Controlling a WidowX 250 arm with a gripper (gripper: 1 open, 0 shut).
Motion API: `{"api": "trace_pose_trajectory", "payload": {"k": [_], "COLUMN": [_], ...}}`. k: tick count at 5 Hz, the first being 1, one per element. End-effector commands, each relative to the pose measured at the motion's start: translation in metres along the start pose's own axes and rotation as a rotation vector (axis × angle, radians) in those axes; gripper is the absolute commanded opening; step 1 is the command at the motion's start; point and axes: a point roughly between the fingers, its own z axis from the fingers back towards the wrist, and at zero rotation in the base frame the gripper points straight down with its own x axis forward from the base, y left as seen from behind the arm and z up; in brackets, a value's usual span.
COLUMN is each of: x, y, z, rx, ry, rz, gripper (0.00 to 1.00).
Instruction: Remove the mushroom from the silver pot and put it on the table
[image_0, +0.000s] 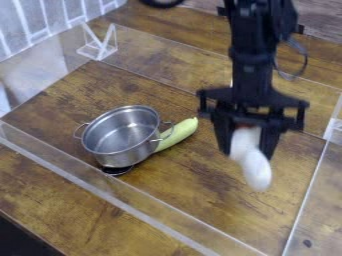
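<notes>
I need to keep holding the mushroom in my gripper, and should lower it about 4 cm and move it about 5 cm across toward the silver pot before letting go, because the white stem of the mushroom (250, 160) still hangs above the wood.
The mushroom (250, 160) hangs stem-down, white and blurred, between the fingers of my gripper (249, 135), which is shut on it above the right part of the table (187, 185). Its cap is hidden inside the black jaws. The silver pot (120, 135) stands empty at the left centre, well clear of the gripper. The arm reaches down from the top of the view.
A yellow-green toy vegetable lies against the pot's right side. Clear acrylic walls (80, 165) edge the table at front, left and right. A clear stand (96, 42) sits at the back left.
</notes>
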Motion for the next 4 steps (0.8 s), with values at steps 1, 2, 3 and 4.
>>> {"api": "trace_pose_trajectory", "payload": {"k": [1,2,3,4], "x": [-0.003,0.005,0.017,0.028], "y": [0.004,0.021,0.037,0.049], "z": [-0.001,-0.003,-0.008,-0.016], "rx": [-0.003,0.020,0.031,0.034], "ry": [-0.037,-0.029,-0.024,-0.022], "rz": [-0.064,-0.099,-0.105,-0.108], "gripper": [0.00,0.00,0.00,0.00]}}
